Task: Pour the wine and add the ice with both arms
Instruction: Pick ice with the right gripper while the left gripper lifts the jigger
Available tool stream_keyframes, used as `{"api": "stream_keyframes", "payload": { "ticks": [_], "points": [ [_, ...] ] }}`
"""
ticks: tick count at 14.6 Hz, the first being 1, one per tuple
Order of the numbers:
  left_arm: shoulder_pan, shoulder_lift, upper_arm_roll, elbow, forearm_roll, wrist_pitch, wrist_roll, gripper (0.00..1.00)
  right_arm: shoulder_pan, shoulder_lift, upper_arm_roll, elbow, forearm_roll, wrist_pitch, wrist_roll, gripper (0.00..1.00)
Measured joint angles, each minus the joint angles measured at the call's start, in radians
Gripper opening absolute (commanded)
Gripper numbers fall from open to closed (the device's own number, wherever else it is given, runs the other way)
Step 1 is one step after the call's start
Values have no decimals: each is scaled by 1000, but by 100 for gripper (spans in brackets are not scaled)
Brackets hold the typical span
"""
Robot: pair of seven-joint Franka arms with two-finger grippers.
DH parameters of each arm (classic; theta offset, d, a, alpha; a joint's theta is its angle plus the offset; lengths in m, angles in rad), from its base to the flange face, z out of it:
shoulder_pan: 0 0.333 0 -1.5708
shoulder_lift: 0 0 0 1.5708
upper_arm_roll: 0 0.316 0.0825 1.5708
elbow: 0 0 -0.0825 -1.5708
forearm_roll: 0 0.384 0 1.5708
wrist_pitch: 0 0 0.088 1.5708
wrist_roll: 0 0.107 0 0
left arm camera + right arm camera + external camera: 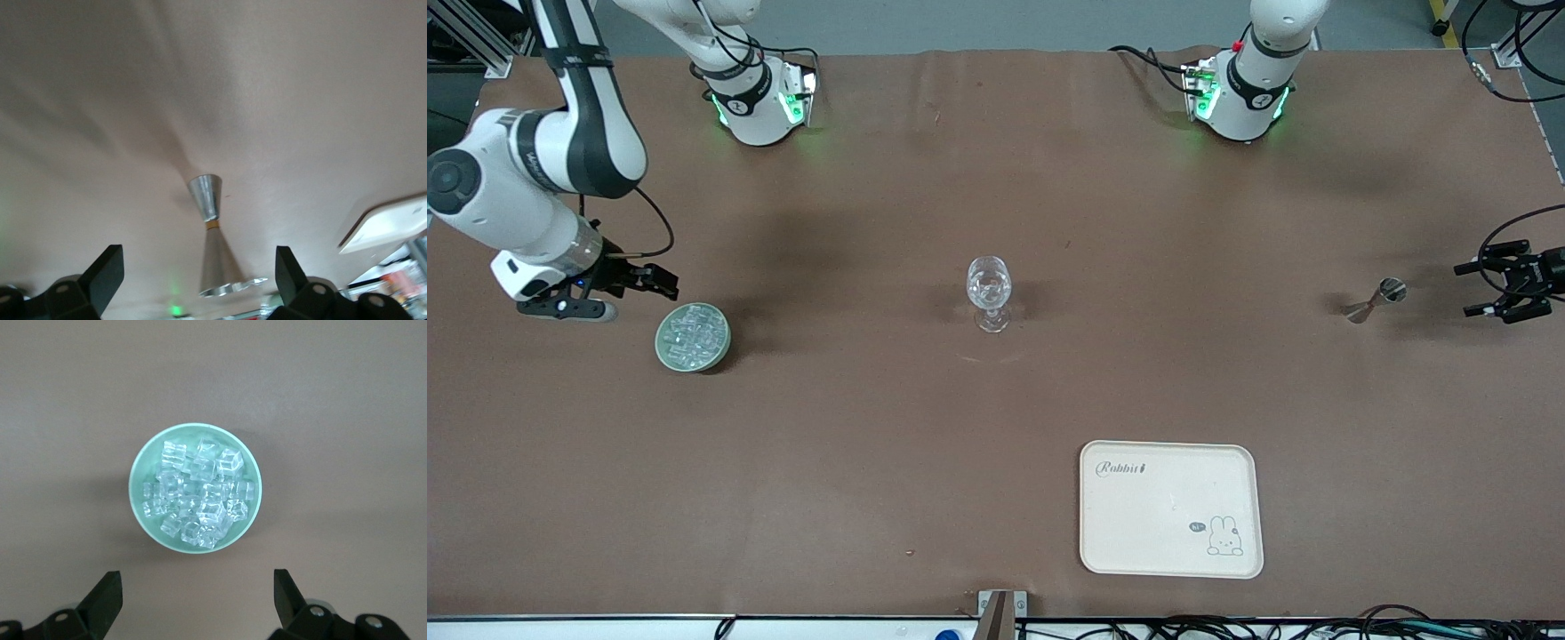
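The robot's right gripper is to take hold of an ice cube (pixel 694 337) next by its opposite edges. The cube is meant for the clear stemmed glass (pixel 989 293).
A clear stemmed glass (pixel 989 293) stands at the table's middle. Toward the right arm's end sits a green bowl (pixel 662 345) heaped with ice (pixel 692 332). My right gripper (pixel 660 283) hangs open just beside the bowl; its wrist view shows the bowl (pixel 137 480) and ice (pixel 200 495) ahead of the open gripper (pixel 198 597). Toward the left arm's end stands a metal jigger (pixel 1376 299). My left gripper (pixel 1478 289) is open beside it, level with it. In the left wrist view the jigger (pixel 215 237) is ahead of the open gripper (pixel 200 275) fingers, untouched. No wine shows.
A cream tray (pixel 1170 508) with a rabbit print lies nearer the front camera than the glass, toward the left arm's end; its corner (pixel 390 227) shows in the left wrist view. Brown cloth covers the table (pixel 925 444). Cables run along the front edge.
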Motion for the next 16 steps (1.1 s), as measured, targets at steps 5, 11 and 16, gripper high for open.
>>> {"api": "stream_keyframes", "payload": {
  "ticks": [5,11,16],
  "points": [
    [-10,68,-6,44,-20,-116,-93,100,4,93,1,-79,-65,192,-2,82],
    [-4,198,-5,89,-67,-217,-53,100,6,171,1,-82,-103,272,-8,64],
    [-10,237,-6,96,-122,-227,-74,100,7,190,1,-82,-106,293,-11,64]
  ]
}}
